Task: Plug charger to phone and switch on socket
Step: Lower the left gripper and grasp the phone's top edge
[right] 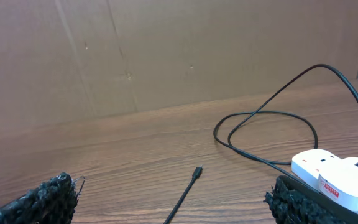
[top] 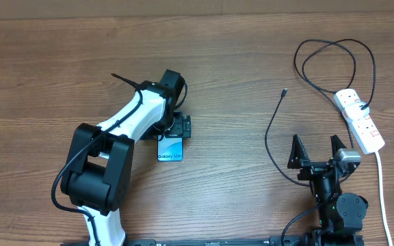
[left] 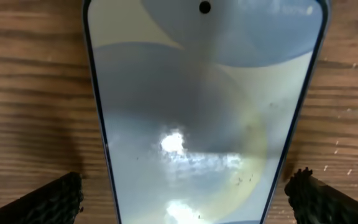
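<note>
I need to grab the phone [top: 172,149] [left: 197,118] with my left gripper by its two long side edges toward the far end, so the near end stays free for my right gripper.
The phone [top: 172,149] lies flat on the table with its light-blue screen lit; it fills the left wrist view [left: 204,112]. My left gripper [top: 176,127] is open right over the phone's far end, one finger on each side [left: 185,199], not gripping it. The charger, a thin black cable [top: 271,130], runs from the white socket strip [top: 360,120] in a loop to a small plug tip [top: 284,91], also in the right wrist view [right: 197,171]. My right gripper [top: 316,150] is open and empty, near the table's front, with the plug tip ahead of it.
The socket's thick white cord [top: 383,191] runs down the right edge of the table. The cable loop [top: 334,65] lies at the back right. A brown cardboard wall [right: 135,56] stands behind the table.
</note>
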Controlling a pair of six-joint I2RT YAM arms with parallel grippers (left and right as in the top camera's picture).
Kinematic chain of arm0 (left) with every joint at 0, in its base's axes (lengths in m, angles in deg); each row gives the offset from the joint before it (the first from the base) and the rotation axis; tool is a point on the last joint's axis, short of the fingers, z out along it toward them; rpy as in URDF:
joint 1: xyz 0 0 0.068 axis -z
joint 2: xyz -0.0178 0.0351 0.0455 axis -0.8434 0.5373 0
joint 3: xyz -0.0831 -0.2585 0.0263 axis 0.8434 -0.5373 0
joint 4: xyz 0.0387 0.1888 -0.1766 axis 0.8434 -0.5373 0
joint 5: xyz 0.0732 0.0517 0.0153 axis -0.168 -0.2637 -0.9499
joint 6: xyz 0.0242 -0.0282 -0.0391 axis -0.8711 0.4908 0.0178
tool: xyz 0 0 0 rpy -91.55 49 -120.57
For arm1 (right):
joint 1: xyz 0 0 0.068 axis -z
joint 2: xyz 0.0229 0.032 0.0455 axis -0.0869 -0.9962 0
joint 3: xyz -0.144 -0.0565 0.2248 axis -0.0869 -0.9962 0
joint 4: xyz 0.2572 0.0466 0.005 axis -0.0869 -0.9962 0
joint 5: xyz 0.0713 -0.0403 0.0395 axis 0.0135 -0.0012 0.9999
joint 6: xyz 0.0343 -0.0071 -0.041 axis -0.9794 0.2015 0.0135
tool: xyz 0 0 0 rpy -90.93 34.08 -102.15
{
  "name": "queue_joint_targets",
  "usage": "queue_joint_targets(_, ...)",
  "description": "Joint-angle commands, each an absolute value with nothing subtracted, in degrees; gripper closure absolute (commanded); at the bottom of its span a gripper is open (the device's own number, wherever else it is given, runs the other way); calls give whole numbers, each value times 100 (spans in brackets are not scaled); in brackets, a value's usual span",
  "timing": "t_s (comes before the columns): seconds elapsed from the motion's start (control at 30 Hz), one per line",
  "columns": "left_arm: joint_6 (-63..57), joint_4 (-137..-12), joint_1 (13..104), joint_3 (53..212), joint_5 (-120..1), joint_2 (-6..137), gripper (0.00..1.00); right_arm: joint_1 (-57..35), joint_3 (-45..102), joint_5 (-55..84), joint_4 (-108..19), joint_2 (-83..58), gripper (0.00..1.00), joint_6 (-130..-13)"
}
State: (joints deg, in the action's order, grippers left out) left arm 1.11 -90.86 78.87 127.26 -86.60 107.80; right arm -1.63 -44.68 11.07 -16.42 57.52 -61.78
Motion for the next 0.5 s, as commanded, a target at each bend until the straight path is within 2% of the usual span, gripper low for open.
queue_joint_targets(0.0,192,-9008,7902,12575,-8734,10830,0,-137,-4529,1054,-1624,5819,0,-6198)
queue_joint_targets(0.37,189,-9003,7902,12558,-8736,10830,0,-137,-4529,1054,-1624,5819,0,-6200)
queue_joint_targets(0.47,189,-9003,7902,12558,-8736,10830,3,-137,-4529,1054,-1624,5819,0,-6200)
